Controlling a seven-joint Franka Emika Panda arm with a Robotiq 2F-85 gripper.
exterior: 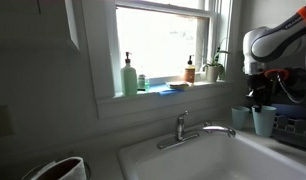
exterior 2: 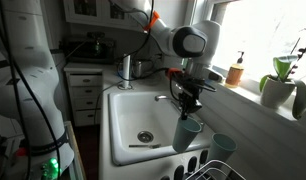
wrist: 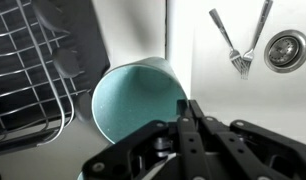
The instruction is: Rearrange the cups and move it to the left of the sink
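Observation:
The pale teal cup is above the sink's edge and would fall there if my gripper opened, so the cup stays held for now.
My gripper (exterior 2: 186, 103) is shut on the rim of a pale teal cup (exterior 2: 186, 133), at the sink's end next to the dish rack. In the wrist view the closed fingers (wrist: 188, 112) pinch the wall of this cup (wrist: 133, 100), and its open mouth faces the camera. A second teal cup (exterior 2: 223, 147) stands apart, nearer the window. Both cups also show in an exterior view, the held cup (exterior: 264, 122) and the second cup (exterior: 240, 118), below the gripper (exterior: 258, 97). The white sink (exterior 2: 121, 125) has a chrome faucet (exterior: 183, 128).
A wire dish rack (exterior 2: 208, 170) sits beside the cups; it also shows in the wrist view (wrist: 28, 70). Two forks (wrist: 238, 45) lie in the basin near the drain (wrist: 284, 50). A green soap bottle (exterior: 128, 75) and a potted plant (exterior 2: 281, 82) stand on the windowsill.

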